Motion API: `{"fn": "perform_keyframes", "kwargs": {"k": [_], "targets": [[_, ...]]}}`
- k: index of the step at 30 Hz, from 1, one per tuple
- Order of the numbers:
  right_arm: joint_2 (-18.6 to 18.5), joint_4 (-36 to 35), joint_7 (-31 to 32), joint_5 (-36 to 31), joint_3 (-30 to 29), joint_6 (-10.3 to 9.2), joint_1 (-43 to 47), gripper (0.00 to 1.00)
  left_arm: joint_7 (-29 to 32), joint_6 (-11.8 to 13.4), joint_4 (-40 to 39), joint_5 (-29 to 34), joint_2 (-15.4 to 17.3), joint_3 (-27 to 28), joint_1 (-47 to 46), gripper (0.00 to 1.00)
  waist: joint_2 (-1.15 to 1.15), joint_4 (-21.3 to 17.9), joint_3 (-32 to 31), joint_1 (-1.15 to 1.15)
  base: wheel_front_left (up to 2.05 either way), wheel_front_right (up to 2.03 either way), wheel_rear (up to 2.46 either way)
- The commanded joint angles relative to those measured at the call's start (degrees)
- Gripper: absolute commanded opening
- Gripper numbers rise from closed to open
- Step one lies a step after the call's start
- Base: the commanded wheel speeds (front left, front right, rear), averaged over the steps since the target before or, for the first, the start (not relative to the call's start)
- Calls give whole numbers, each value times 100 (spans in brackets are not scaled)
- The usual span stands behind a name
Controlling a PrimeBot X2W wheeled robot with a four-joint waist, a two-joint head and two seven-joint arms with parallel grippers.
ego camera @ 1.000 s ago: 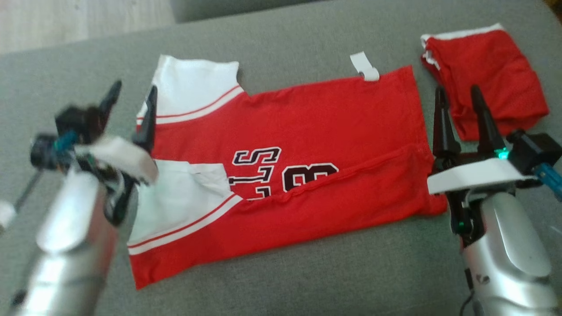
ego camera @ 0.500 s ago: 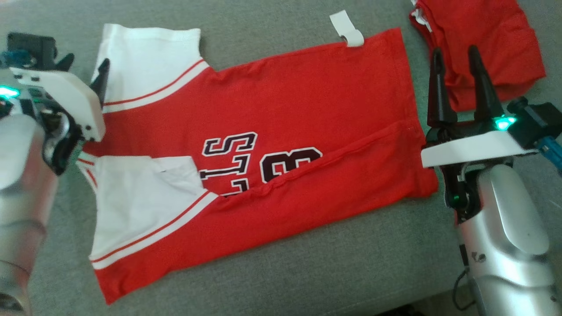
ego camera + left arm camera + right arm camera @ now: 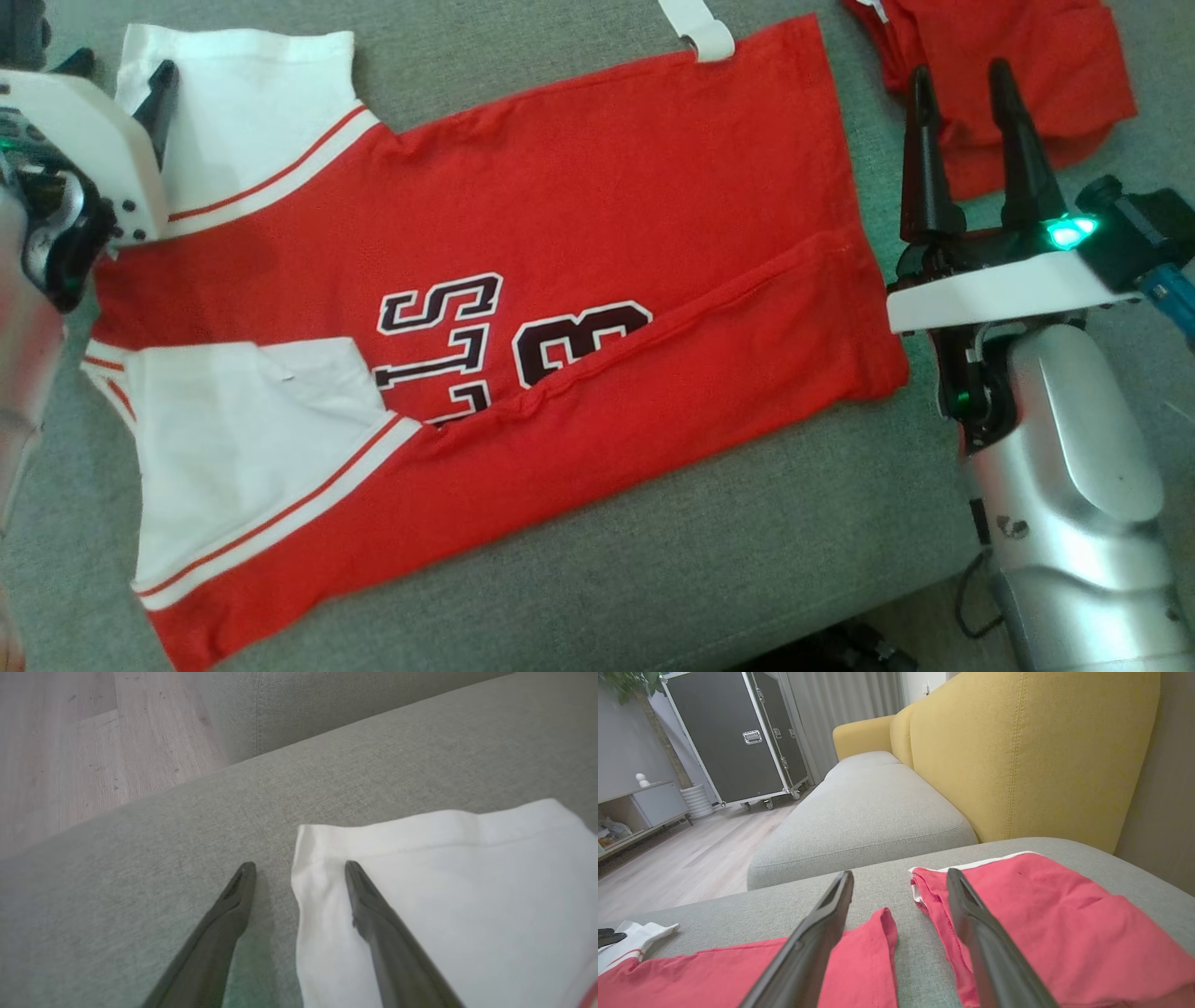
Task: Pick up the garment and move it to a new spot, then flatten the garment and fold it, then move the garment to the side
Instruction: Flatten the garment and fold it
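Note:
My left gripper should grab the jersey next by the far white sleeve's outer corner (image 3: 307,840), because a loose edge shows there and the rest lies flat.
The garment (image 3: 597,187) is a red jersey with white sleeves and dark numbers, spread flat on the grey cushion (image 3: 653,560). Its near long edge is folded up over the numbers. My left gripper (image 3: 121,65) stands open at the far white sleeve (image 3: 444,882). In the left wrist view the left gripper (image 3: 299,865) has one finger over the sleeve's outer corner and the other over bare cushion. My right gripper (image 3: 960,73) stands open beside the jersey's hem (image 3: 714,975). The right gripper (image 3: 900,873) holds nothing and hovers over the gap to the red shorts.
Folded red shorts (image 3: 1027,65) with white trim lie at the far right. A white label (image 3: 695,28) sticks out from the jersey's far edge. Behind are a yellow sofa back (image 3: 1017,756), wooden floor (image 3: 70,742) and a black wheeled case (image 3: 733,737).
The head camera has turned, so the whole picture slid up and left. My left gripper has moved further along the far sleeve towards its outer corner. The right gripper kept its place by the hem.

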Motion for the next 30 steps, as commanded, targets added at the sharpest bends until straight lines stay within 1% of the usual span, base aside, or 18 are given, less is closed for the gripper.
{"fn": "perform_keyframes", "kwargs": {"k": [1, 4, 5, 6, 7, 9, 11, 15, 16, 18, 20, 24, 30], "targets": [[53, -195, -61, 48, 109, -4, -75, 100, 48, 10, -85, -123, 252, 69, -253, 100, 0, -21, 27, -1, 0, 0, 0], [53, -168, -61, 63, 117, -4, -98, 100, 128, 10, -79, -330, 217, -89, -279, 100, 0, -37, 44, -1, 0, 0, 0], [53, -155, -61, 60, 113, -4, -111, 100, 191, 10, -76, -439, 190, -128, -265, 69, 0, -34, 43, -1, 0, 0, 0], [53, -139, -61, 45, 105, -4, -125, 100, 279, 10, -69, -573, 160, -157, -240, 18, 0, -26, 36, -1, 0, 0, 0], [53, -120, -61, 20, 95, -4, -140, 100, 384, 10, -70, -713, 132, -186, -211, 0, 0, -12, 21, -1, 0, 0, 0], [54, -71, -61, -54, 81, -4, -175, 100, 433, 10, -118, -901, 127, -248, -185, 0, 0, 35, -20, -1, 0, 0, 0], [52, -2, -61, -134, 85, -4, -214, 100, 244, 10, -171, -971, 136, -303, -172, 0, 0, 112, -88, -1, 0, 0, 0], [-128, 305, -47, -218, 227, -4, -319, 100, -388, 10, -337, -1073, 64, -416, -85, 0, 0, 356, -321, -1, 0, 0, 0], [-128, 305, -47, -218, 227, -4, -319, 100, -388, 10, -337, -1073, 64, -416, -85, 0, 0, 356, -321, -1, 0, 0, 0], [-252, 460, 30, -200, 260, -4, -409, 100, -794, 10, -457, -1084, 2, -480, -38, 0, 0, 520, -456, -1, 0, 0, 0], [-397, 605, 149, -154, 274, -4, -507, 100, -1191, 10, -568, -1139, -79, -496, 30, 0, 0, 704, -590, -1, 0, 0, 0], [-699, 951, 516, -58, 373, -4, -720, 100, -1724, 10, -838, -1134, -146, -651, 191, 0, 0, 1075, -787, -1, 0, 0, 0], [-1099, 1732, 1240, 109, 583, -4, -1074, 100, -2145, 10, -1351, -1139, -153, -826, 495, 0, 0, 1570, -926, -1, 0, 0, 0]]}}
